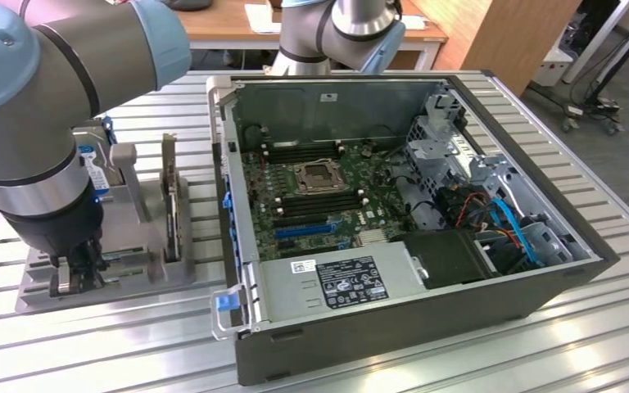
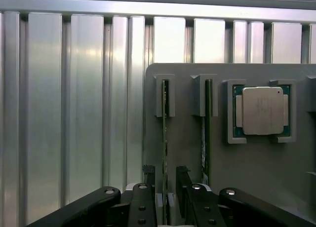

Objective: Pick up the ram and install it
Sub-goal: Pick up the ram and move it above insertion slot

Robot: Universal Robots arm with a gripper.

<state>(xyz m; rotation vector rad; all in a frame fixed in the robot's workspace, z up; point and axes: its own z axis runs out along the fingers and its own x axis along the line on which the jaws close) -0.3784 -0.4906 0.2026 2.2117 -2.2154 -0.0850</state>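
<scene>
The gripper next needs to grab the bare middle of its long edge (image 2: 165,182) to pick up the ram (image 2: 164,118), because the holder's posts hold the ram's ends.
The ram (image 2: 164,118) stands on edge in a slot of the grey holder (image 2: 252,168), seen as a thin green strip. My gripper (image 2: 165,176) is open, with one black finger (image 2: 148,180) on each side of the stick's near end and a small gap to each. A second green stick (image 2: 207,123) stands in the neighbouring slot. In the exterior view the gripper (image 1: 74,274) is low over the holder (image 1: 140,274), at the exterior view's left of the open computer case (image 1: 402,270). The motherboard's long memory slots (image 1: 312,205) lie beside the processor socket (image 1: 317,176).
A processor chip (image 2: 261,110) sits in a recess of the holder. An upright expansion card (image 1: 169,196) and a drive with a blue label (image 1: 91,168) stand on the same holder close to my arm. Ribbed metal table (image 1: 424,368) all around.
</scene>
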